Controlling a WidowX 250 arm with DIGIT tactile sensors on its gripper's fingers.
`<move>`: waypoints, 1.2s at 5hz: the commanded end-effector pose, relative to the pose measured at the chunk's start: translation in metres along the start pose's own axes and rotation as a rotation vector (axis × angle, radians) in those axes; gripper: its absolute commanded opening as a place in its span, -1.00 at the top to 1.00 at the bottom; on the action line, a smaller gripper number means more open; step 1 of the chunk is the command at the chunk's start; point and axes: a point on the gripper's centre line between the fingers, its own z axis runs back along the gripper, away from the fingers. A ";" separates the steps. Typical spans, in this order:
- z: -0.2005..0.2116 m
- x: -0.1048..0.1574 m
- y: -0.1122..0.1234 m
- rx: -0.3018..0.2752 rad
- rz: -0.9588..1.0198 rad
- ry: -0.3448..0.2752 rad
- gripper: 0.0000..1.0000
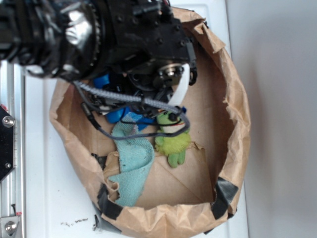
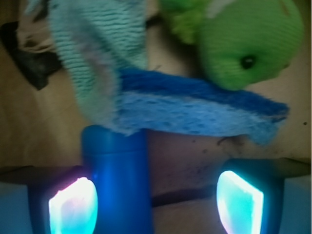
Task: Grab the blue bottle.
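Note:
My gripper should lower first and then close on the bottle. My fingers are above the blue bottle point(image 2: 117, 180), so they would miss the bottle if they closed now.
The blue bottle point(image 2: 117, 180) lies on the floor of the paper bag, between my open gripper's point(image 2: 156, 202) fingers. It is right against the left fingertip point(image 2: 73, 207), with a wide gap to the right fingertip point(image 2: 240, 201). Its far end runs under a blue sponge point(image 2: 195, 109) and a teal cloth point(image 2: 92, 58). In the exterior view the black arm point(image 1: 124, 39) hangs over the bag and covers most of the bottle point(image 1: 114, 117).
A brown paper bag with a rolled-down rim point(image 1: 233, 99) holds everything. A green frog toy point(image 1: 172, 136) point(image 2: 243, 44) lies just past the sponge, and the teal cloth point(image 1: 131, 158) is spread to its left. Cables point(image 1: 129, 99) loop under the arm.

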 end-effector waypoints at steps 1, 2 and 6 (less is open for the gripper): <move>0.001 -0.001 -0.010 0.083 -0.042 0.019 -1.00; -0.015 0.001 -0.014 0.093 -0.055 0.047 -1.00; 0.005 -0.004 -0.012 0.145 0.067 -0.003 1.00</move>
